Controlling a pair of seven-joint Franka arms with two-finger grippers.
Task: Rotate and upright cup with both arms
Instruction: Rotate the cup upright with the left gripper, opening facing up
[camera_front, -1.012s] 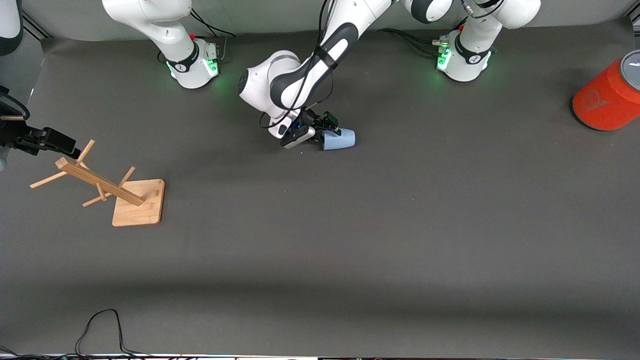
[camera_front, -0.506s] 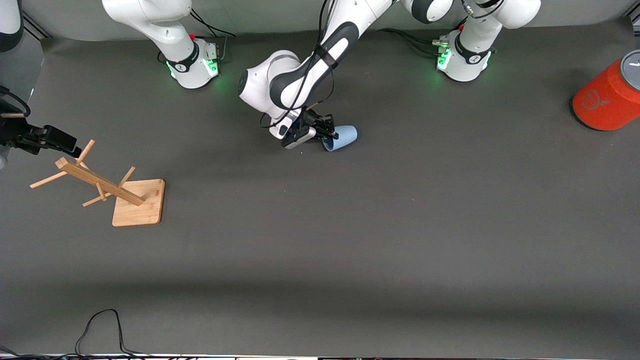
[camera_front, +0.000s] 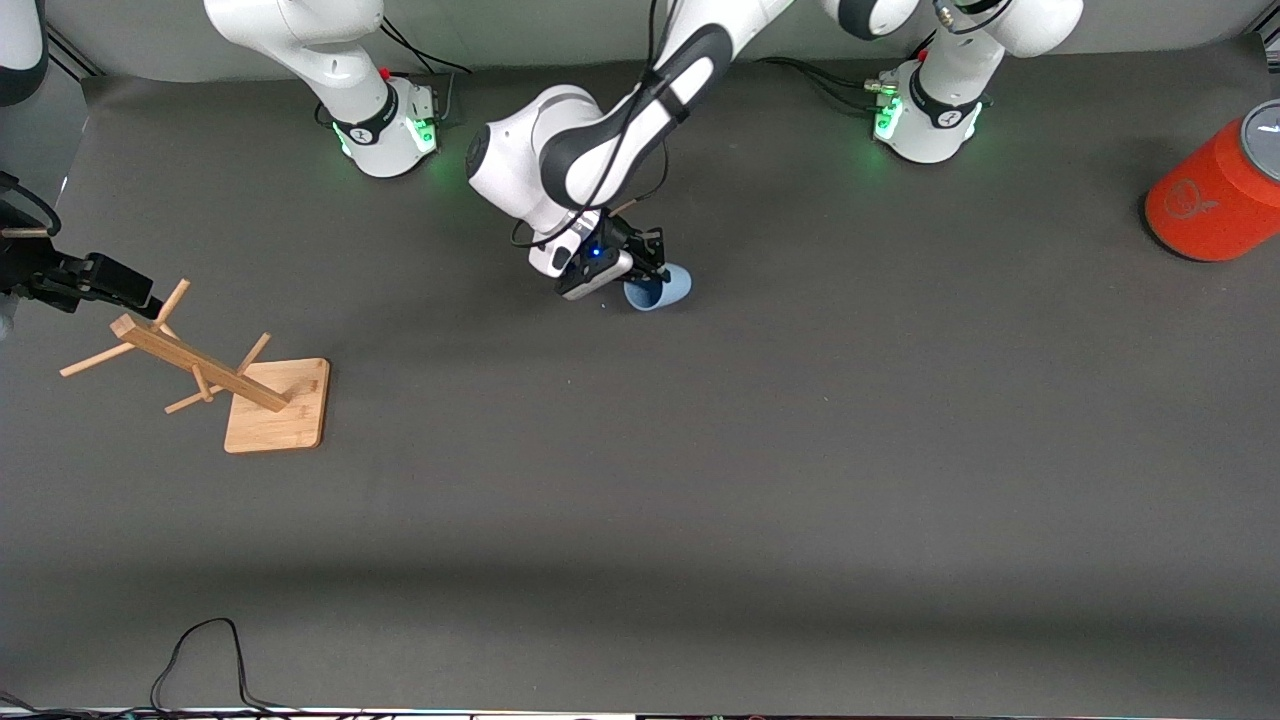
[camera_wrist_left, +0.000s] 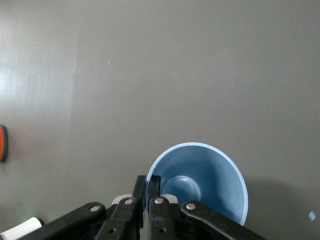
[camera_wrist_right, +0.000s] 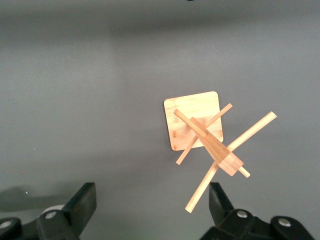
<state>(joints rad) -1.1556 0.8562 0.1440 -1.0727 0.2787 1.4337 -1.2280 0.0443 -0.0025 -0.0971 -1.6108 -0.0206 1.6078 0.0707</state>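
Observation:
The cup tilts sideways and would tip if I opened now. My left gripper should keep holding the blue cup (camera_front: 664, 288) (camera_wrist_left: 212, 170), turn it upright and lower it about 6 cm first, until its base is on the tabletop.
The pale blue cup (camera_front: 664, 288) is tilted in the middle of the table, its mouth turned up and toward the front camera. My left gripper (camera_front: 648, 274) is shut on the cup's rim, one finger inside and one outside. In the left wrist view the gripper (camera_wrist_left: 148, 181) pinches the rim and I look into the cup (camera_wrist_left: 212, 170) down to its base. My right gripper (camera_front: 140, 296) is open and empty, waiting over the wooden rack at the right arm's end of the table; it also shows in the right wrist view (camera_wrist_right: 152, 195).
A wooden peg rack (camera_front: 277, 405) on a square base stands at the right arm's end, also in the right wrist view (camera_wrist_right: 195, 120). A large orange cylinder with a grey lid (camera_front: 1215, 200) lies at the left arm's end. A black cable (camera_front: 200, 650) lies at the near edge.
The left gripper has turned the cup from lying on its side to tilted, mouth swinging toward the front camera, and shifted it slightly toward the right arm's end. The right arm has not moved.

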